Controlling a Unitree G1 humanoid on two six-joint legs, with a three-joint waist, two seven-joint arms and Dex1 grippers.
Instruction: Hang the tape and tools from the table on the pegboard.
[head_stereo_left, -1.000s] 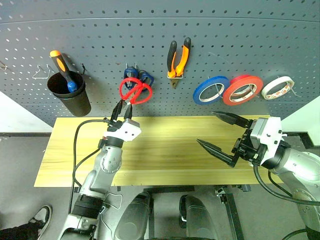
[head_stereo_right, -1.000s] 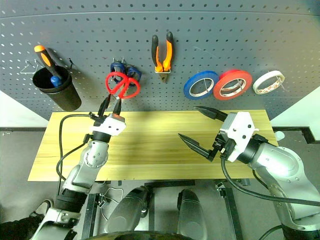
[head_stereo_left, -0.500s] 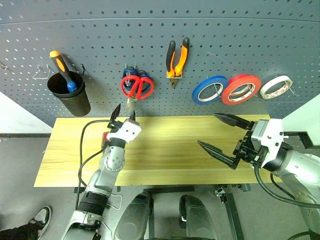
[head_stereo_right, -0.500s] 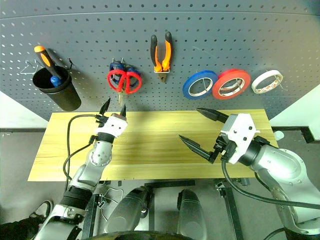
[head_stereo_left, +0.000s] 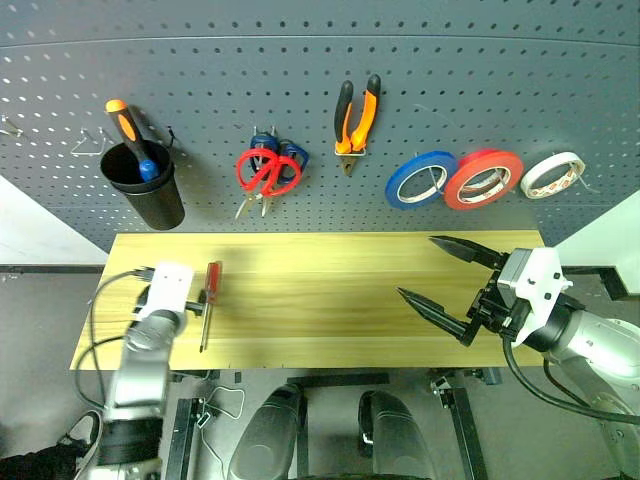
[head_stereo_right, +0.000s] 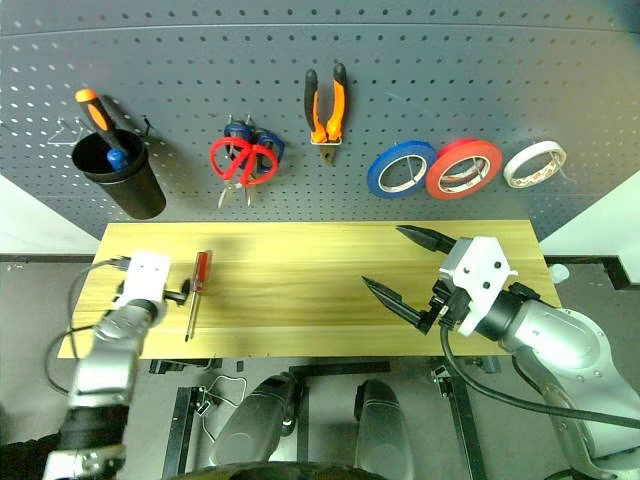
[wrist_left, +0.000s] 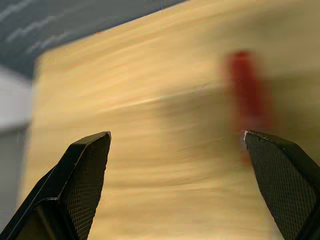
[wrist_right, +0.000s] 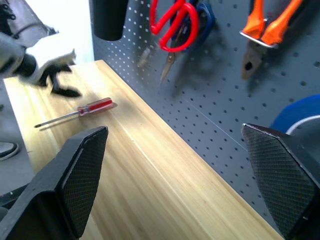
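I will grab the screwdriver with my left gripper next, by its red handle's base (head_stereo_left: 209, 296), so the screwdriver's stem stays free to go into the black cup (head_stereo_left: 146, 188).
The slim red-handled screwdriver (head_stereo_left: 208, 303) lies on the table (head_stereo_left: 330, 290) near its left end. My left gripper (wrist_left: 176, 136) hovers low just to the left of it, open and empty, and the red handle (wrist_left: 247, 95) shows near one fingertip. The red-handled scissors (head_stereo_left: 268, 172), the pliers (head_stereo_left: 356, 115) and the small white tape (head_stereo_left: 555, 174) hang on the pegboard (head_stereo_left: 300, 60). My right gripper (head_stereo_left: 420, 268) stands open and empty over the table's right part.
A black cup (head_stereo_left: 148, 192) holding an orange-and-black screwdriver hangs at the board's left. Blue-handled scissors sit behind the red ones. A blue roll (head_stereo_left: 422, 180) and a red roll (head_stereo_left: 484, 178) hang beside the white tape.
My left gripper let go of the red scissors, which now hang on the board. It opened wide and swung left and down to the table beside the screwdriver. The right arm stayed still.
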